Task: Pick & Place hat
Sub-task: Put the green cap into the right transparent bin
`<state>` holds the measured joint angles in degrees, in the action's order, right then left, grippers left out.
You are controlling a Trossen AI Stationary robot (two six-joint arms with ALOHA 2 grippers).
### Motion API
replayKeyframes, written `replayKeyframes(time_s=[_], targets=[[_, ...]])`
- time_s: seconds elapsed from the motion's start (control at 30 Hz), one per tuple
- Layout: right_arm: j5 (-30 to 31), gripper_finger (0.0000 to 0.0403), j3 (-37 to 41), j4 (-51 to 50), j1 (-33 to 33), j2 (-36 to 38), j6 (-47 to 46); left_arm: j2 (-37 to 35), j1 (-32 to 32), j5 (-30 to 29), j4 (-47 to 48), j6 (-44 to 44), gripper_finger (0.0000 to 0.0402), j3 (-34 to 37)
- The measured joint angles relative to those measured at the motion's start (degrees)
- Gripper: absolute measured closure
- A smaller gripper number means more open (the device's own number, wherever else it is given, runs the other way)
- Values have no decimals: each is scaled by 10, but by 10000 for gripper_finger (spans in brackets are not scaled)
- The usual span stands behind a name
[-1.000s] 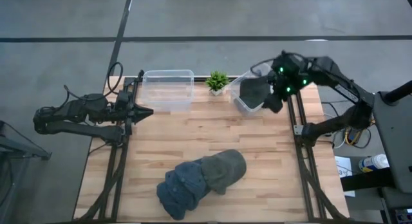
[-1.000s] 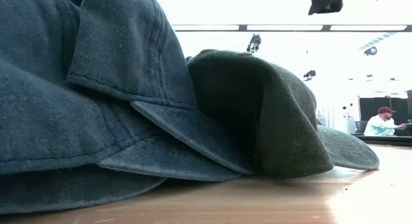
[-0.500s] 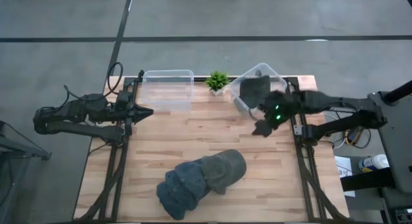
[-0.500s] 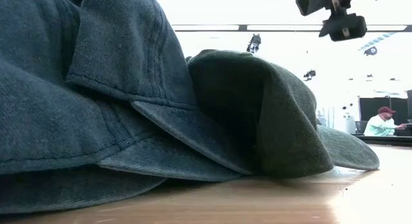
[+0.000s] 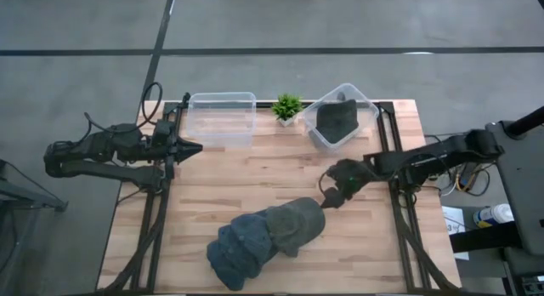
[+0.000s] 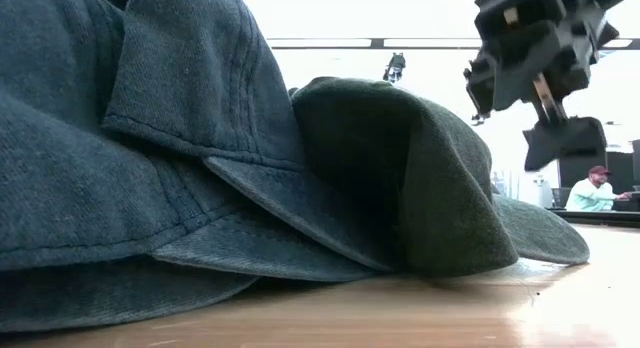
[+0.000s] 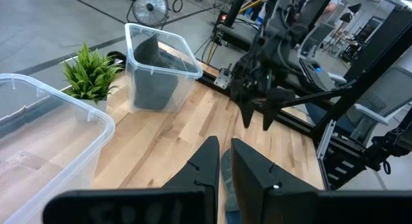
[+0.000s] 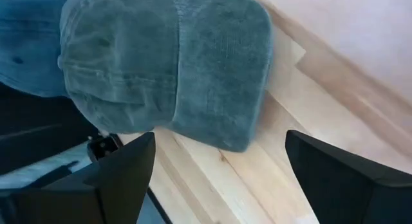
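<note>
My right gripper grabs the grey-green cap by its brim [image 5: 316,214] next, to place the grey-green cap in the box with the dark hat [image 5: 340,119].
A grey-green cap [image 5: 295,224] lies on the table, overlapping a heap of blue caps [image 5: 240,251] on its near left; the low view shows the grey-green cap [image 6: 420,178] behind the blue caps [image 6: 130,138]. My right gripper [image 5: 330,194] hovers open just above the grey-green cap's far right side, touching nothing. In the right wrist view the open gripper [image 8: 219,139] has its fingers wide apart, with the cap's crown [image 8: 174,69] beyond them. It also enters the low view from above [image 6: 548,108]. My left gripper [image 5: 194,148] waits shut by the table's left edge.
At the far edge stand a clear box [image 5: 222,119] with nothing in it, a small green plant [image 5: 286,106] and a second clear box [image 5: 360,100] holding a dark hat [image 5: 337,119]. Bare wood [image 5: 238,181] lies between the boxes and the caps.
My right gripper has swung from above the right-hand box toward the near edge and slightly left, coming down to just above the grey-green cap. The caps and the left arm have stayed put.
</note>
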<state>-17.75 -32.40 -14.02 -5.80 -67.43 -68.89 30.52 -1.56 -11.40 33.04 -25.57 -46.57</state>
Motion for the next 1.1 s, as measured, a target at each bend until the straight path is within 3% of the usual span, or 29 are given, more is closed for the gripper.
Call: replayKeyframes(time_s=[0.13,0.4,0.57,0.8,0.93,1.1], targets=[[6,62,57,132,-14,-24,-45,0,0,0,0,0,367,0],[17,75,111,242,-25,-89,-65,0,0,0,-5,0,367,0],[14,79,131,374,-25,-132,-86,0,0,0,-12,0,367,0],[9,81,122,407,-28,-187,-82,0,0,0,-15,0,367,0],[9,109,113,407,-35,-200,-69,0,0,0,-15,0,367,0],[-14,181,110,404,-37,-192,-61,0,0,0,-14,0,367,0]])
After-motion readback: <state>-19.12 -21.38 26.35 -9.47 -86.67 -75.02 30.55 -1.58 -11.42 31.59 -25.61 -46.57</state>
